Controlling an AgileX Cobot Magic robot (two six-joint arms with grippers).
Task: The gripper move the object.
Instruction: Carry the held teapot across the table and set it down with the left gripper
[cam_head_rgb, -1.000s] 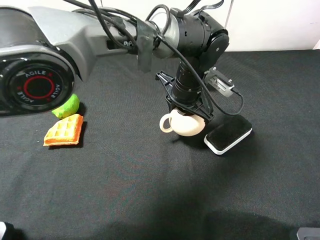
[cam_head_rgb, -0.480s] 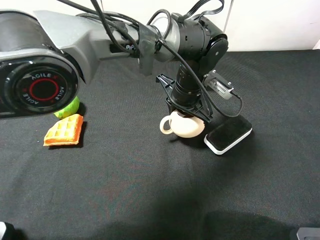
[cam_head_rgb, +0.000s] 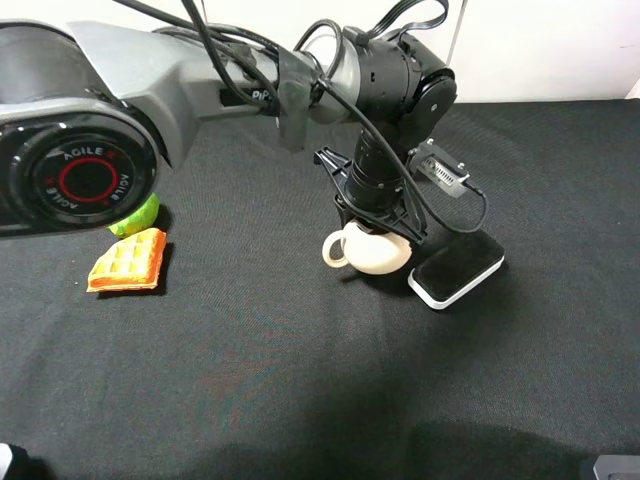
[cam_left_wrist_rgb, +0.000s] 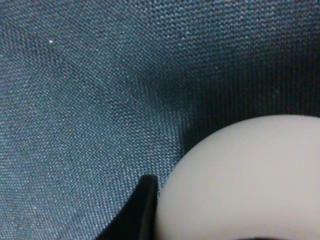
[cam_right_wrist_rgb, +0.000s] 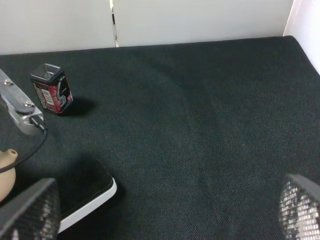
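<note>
The cream teapot has its base over the black cloth beside the white eraser. It would stand, so my left gripper needs to open.
The cream teapot sits on the black cloth at the middle of the table, its loop handle pointing left. My left gripper, a black claw on the thick grey-and-black arm, comes down onto the teapot's top and is shut on its rim. In the left wrist view the teapot's pale body fills the lower right, with one black finger pressed against it. My right gripper is open and empty, its two fingertips wide apart, off to the right of the teapot, whose spout shows at the edge of that view.
A black-topped white eraser block lies right beside the teapot on its right. A green lime and an orange waffle piece lie at the left. A small dark red box stands behind the eraser block.
The left gripper and the teapot have shifted very slightly to the right. Nothing else has moved.
</note>
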